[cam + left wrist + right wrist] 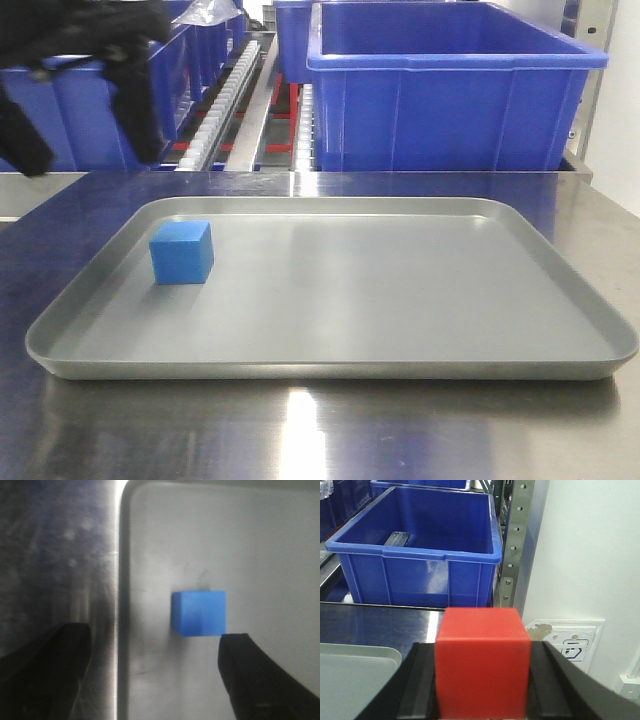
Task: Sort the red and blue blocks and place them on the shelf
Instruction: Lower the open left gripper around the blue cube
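My left gripper should next grab the blue block (181, 252) by its opposite sides to sort it onto the shelf.
The blue block (181, 252) rests on the left part of the grey tray (400, 300). My left gripper (85, 150) hangs open above the tray's left end. In the left wrist view the blue block (199, 613) lies just ahead of the left gripper (152, 675), closer to the right finger; the left finger is over the steel table outside the tray rim (122, 580). My right gripper (482, 680) is shut on the red block (482, 655), held up facing the shelf (515, 545). The right gripper is out of the front view.
Large blue bins (450, 90) sit on the shelf's roller rails (225, 100) behind the steel table (300, 430). An open blue bin (420, 550) stands ahead of the red block, with the tray's corner (350, 680) at lower left. A white wall with a socket (570, 642) lies to the right.
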Motion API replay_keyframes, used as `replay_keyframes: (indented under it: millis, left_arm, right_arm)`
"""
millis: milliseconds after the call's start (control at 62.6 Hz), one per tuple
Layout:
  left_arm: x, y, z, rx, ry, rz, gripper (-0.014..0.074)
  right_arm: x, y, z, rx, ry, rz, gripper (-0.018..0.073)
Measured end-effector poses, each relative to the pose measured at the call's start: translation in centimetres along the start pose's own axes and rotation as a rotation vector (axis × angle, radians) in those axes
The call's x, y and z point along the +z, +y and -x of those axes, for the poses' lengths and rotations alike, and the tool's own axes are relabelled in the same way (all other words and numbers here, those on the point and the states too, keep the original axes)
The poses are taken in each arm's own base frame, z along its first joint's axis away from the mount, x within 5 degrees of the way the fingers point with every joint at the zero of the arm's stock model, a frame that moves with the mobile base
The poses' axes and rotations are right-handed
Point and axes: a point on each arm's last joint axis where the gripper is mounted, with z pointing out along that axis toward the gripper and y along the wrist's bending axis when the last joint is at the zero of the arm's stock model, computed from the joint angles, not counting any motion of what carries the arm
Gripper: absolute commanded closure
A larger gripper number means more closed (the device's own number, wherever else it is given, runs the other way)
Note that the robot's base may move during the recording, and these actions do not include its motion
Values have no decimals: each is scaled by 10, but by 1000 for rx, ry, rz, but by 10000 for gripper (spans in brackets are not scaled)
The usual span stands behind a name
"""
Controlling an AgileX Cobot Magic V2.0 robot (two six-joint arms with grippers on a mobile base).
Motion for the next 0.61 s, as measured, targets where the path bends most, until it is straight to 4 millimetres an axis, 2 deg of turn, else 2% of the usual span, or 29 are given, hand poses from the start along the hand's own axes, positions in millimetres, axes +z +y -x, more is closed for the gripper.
replay_keyframes:
  millis: [240,607]
  left_arm:
    - [18,-29,8,28,97,33,8]
    - [37,-39,24,-7,151,91,8]
  right_arm:
    - [0,0,0,0,0,0,511]
    - [0,0,0,0,0,0,511]
